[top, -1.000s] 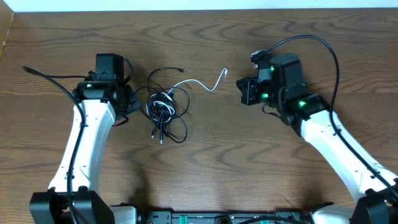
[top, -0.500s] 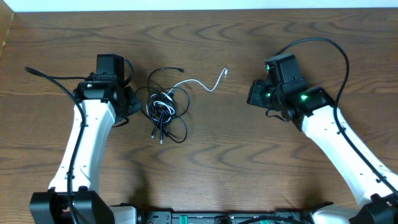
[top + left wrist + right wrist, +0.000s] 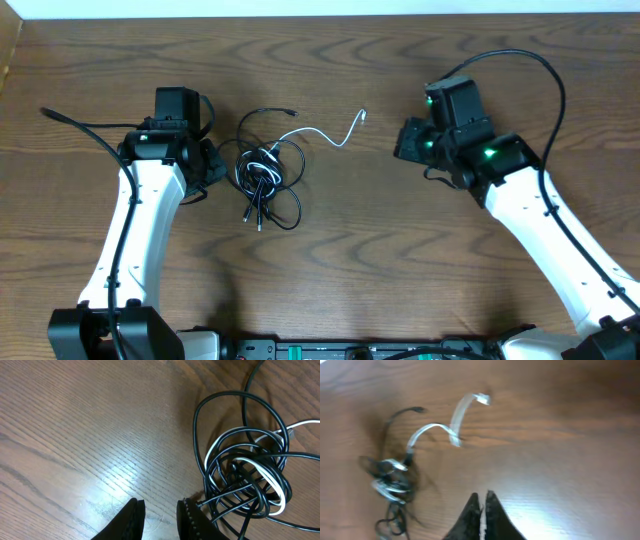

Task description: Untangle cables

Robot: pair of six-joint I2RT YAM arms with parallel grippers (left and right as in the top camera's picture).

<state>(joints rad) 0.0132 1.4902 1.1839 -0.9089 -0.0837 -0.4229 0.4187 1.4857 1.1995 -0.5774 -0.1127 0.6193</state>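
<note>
The right gripper grabs the knot's loose black loop on the side facing it next, to untangle. This leaves the knot's opposite side free for my left gripper.
The cables (image 3: 262, 178) lie as a tangled knot of black loops with one white cord, left of the table's centre. The white cable (image 3: 330, 135) trails out to the right and ends in a small plug. My left gripper (image 3: 212, 165) sits just left of the knot. In the left wrist view its jaws (image 3: 161, 507) stand a little apart with bare wood between them, and the tangle (image 3: 245, 475) touches the right finger's outer side. My right gripper (image 3: 403, 140) hovers right of the white plug. In the blurred right wrist view its jaws (image 3: 483, 496) are nearly together and hold nothing, well short of the white cable (image 3: 457, 417).
The brown wooden table (image 3: 340, 260) ends at a pale strip along the far edge (image 3: 320, 8). Thick black wires (image 3: 70, 122) run from each arm. The arms' bases stand at the near edge.
The right arm has drawn back to the right, away from the white plug, and turned. The left arm and the cables have not moved.
</note>
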